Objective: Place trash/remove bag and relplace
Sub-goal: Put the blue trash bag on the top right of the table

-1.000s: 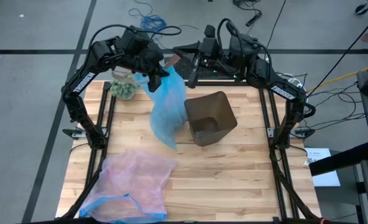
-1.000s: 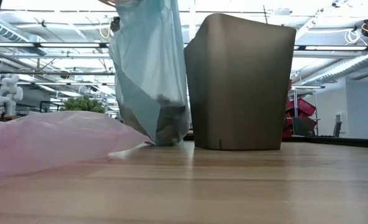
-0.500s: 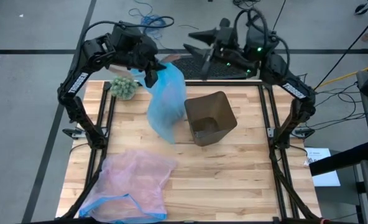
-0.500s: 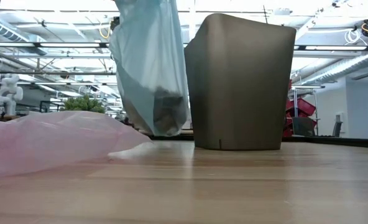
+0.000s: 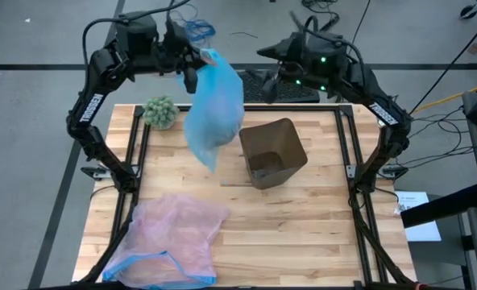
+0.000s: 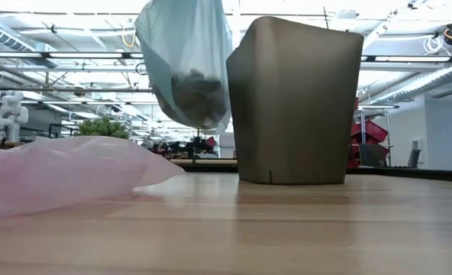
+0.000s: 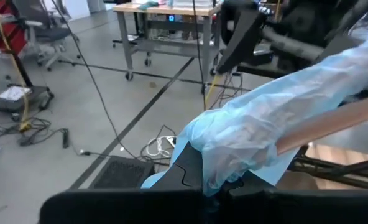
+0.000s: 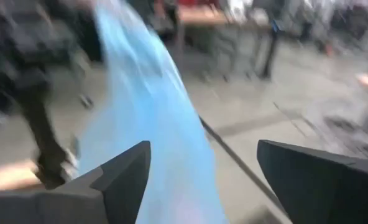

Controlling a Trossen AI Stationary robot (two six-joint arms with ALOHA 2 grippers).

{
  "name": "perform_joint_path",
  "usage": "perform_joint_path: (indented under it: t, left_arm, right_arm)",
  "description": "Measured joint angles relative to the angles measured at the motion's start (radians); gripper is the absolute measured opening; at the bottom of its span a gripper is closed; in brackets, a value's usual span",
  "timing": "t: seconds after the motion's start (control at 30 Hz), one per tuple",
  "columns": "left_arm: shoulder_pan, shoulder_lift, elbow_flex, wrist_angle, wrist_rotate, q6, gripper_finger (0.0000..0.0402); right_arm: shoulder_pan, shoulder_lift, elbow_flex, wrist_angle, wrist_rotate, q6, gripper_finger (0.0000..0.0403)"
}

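My right gripper grabs the full trash bag by its narrow neck [image 5: 212,76] next, to carry the bag away from the bin [image 5: 272,153].
The light-blue bag [image 5: 214,105] hangs from my left gripper [image 5: 192,74], which is shut on its top, high over the table's far left. In the low view the bag [image 6: 186,61] swings clear of the wood, with dark trash [image 6: 191,82] lumped in its bottom. The brown bin [image 5: 272,153] stands upright on its base just right of the bag and holds no bag. My right gripper [image 5: 275,84] stands open above the far edge, right of the bag's top, touching nothing; its wrist view shows the bag [image 8: 147,118] ahead of the spread fingers. My left gripper holds the bag's gathered top end [image 7: 234,163], bunched in several layers between its two fingers. The fingers come from the table's left side, slanting down. The bag hangs below the hold, drawn long by the trash in its bottom [image 6: 191,107], lifted clear of the table.
A translucent pink bag with a blue rim [image 5: 174,235] lies spread on the near left of the table. A small green succulent plant sits at the far left corner. The bin's wall [image 6: 295,99] stands close beside the hanging bag. Cables lie on the floor beyond.
My left gripper has risen and drawn toward the far left edge with the blue bag; the bag's bottom, which touched the table, now hangs clear. My right gripper has opened, let go of the bag's top and pulled back toward the right.
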Motion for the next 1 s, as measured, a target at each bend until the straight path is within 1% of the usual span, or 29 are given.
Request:
perform_joint_path:
  t: [0.1,0.17,0.23,0.3,0.37,0.4,0.43,0.47,0.53,0.57,0.73,0.87,0.93,1.0]
  left_arm:
    - [0.002,0.010,0.000,0.007,0.005,-0.021,0.0000]
    - [0.005,0.010,0.000,0.009,0.004,-0.021,0.0000]
    - [0.010,0.007,0.000,0.024,0.004,-0.021,0.0000]
    - [0.016,0.002,0.000,0.030,0.004,-0.021,0.0000]
    - [0.026,-0.002,0.000,0.033,0.001,-0.024,0.0000]
    - [0.031,-0.004,0.000,0.034,0.001,-0.029,0.0000]
    - [0.036,-0.005,0.000,0.034,0.001,-0.039,0.0000]
    - [0.040,-0.005,0.000,0.034,0.002,-0.045,0.0000]
    - [0.046,-0.005,0.000,0.033,0.001,-0.046,0.0000]
    - [0.048,-0.005,0.000,0.033,0.001,-0.046,0.0000]
    - [0.048,-0.007,0.000,0.035,-0.007,-0.046,0.0000]
    - [0.061,-0.017,0.000,0.039,-0.010,-0.046,0.0000]
    - [0.071,-0.023,0.000,0.042,-0.012,-0.046,0.0000]
    - [0.081,-0.027,0.000,0.043,-0.012,-0.046,0.0000]
  right_arm:
    - [-0.017,0.001,0.000,-0.188,0.130,0.021,0.0259]
    - [-0.028,0.003,-0.001,-0.328,0.226,0.060,0.0225]
    - [-0.039,0.003,-0.001,-0.454,0.291,0.114,0.0178]
    - [-0.048,-0.001,-0.001,-0.571,0.323,0.180,0.0119]
    - [-0.058,-0.002,-0.001,-0.685,0.328,0.253,0.0051]
    - [-0.065,-0.002,-0.001,-0.737,0.322,0.292,0.0026]
    - [-0.072,-0.002,-0.002,-0.770,0.317,0.327,0.0015]
    - [-0.079,-0.002,-0.013,-0.763,0.308,0.357,0.0013]
    - [-0.093,-0.009,-0.044,-0.769,0.237,0.391,0.0010]
    - [-0.101,-0.008,-0.055,-0.767,0.218,0.402,0.0005]
    - [-0.118,-0.006,-0.189,-0.763,0.212,0.468,0.0001]
    - [-0.128,-0.006,-0.344,-0.766,0.205,0.514,0.0000]
    - [-0.129,-0.006,-0.427,-0.766,0.147,0.540,0.0000]
    - [-0.128,-0.006,-0.496,-0.767,0.049,0.566,0.0000]
